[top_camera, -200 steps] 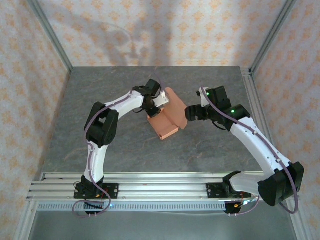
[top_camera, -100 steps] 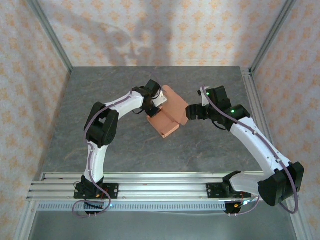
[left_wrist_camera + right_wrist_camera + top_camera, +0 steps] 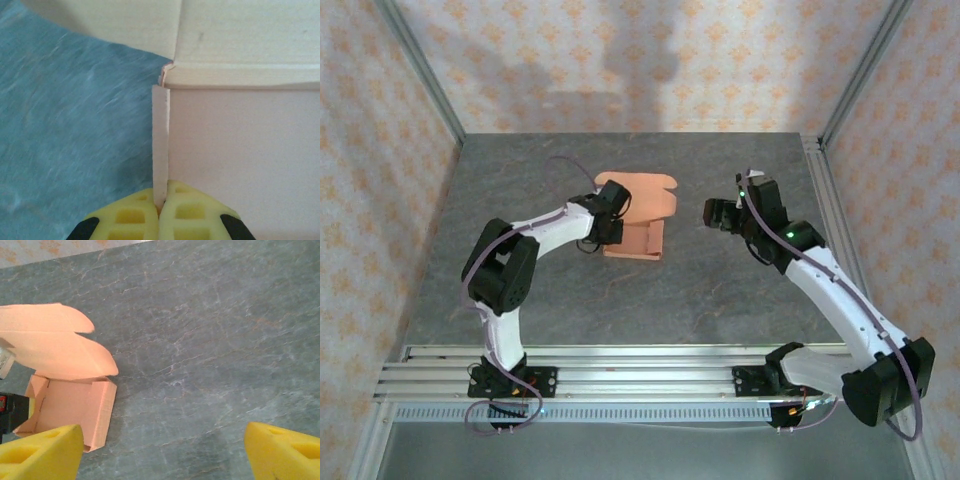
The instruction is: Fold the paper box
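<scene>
I next need to grab the paper box's side (image 3: 657, 239) (image 3: 103, 412) opposite my left gripper with my right gripper, so that the lid flap stays free to fold.
The salmon-orange paper box (image 3: 638, 238) lies on the grey table as a shallow open tray, its lid flap (image 3: 642, 193) spread toward the back. My left gripper (image 3: 609, 228) is at the tray's left side. In the left wrist view the yellow fingers (image 3: 192, 210) are shut on the thin upright side wall (image 3: 161, 145). My right gripper (image 3: 716, 213) stands open to the right of the box, apart from it. In the right wrist view its fingertips (image 3: 42, 450) frame bare table, with the box (image 3: 70, 412) at the left and nothing between them.
The grey stone-patterned table (image 3: 740, 290) is walled by patterned panels with metal frame posts. An aluminium rail (image 3: 640, 365) carrying both arm bases runs along the near edge. Open table surface lies in front of and to the right of the box.
The box has turned square to the table and shifted left with my left gripper. Its open lid has swung round toward the back. My right gripper has drawn back to the right, off the box.
</scene>
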You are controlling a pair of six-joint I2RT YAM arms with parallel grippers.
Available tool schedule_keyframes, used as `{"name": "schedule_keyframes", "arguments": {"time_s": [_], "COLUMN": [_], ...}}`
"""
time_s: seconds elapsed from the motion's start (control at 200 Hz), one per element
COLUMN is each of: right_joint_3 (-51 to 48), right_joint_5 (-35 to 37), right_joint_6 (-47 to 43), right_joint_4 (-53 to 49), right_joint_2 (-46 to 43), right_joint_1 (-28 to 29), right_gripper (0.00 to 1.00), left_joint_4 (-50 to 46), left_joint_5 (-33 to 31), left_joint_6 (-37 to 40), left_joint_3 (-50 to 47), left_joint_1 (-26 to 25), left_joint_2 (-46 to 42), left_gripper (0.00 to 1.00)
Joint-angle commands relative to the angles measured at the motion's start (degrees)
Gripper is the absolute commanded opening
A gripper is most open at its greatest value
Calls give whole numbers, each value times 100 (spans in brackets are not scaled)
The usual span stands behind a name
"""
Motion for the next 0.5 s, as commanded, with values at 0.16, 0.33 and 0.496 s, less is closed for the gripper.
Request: {"name": "schedule_keyframes", "arguments": {"time_s": [0.16,0.33,0.496], "right_joint_3": [-356,-44,259], "right_joint_5": [-482,-506,-610], "right_joint_6": [824,951,837], "right_joint_4": [1192,1674,1992], "right_joint_2": [1009,2106,2964], "right_joint_1": [489,928,999], "right_gripper": [80,67,46], "left_joint_4": [340,230,57], "left_joint_5": [-755,-642,-587], "left_joint_6": [-1667,-1772,-1663], "left_joint_3": [-492,-358,-151], "left_joint_1": [-278,-324,-324], "left_joint_2": [-394,-203,-38], "left_gripper": [0,0,0]}}
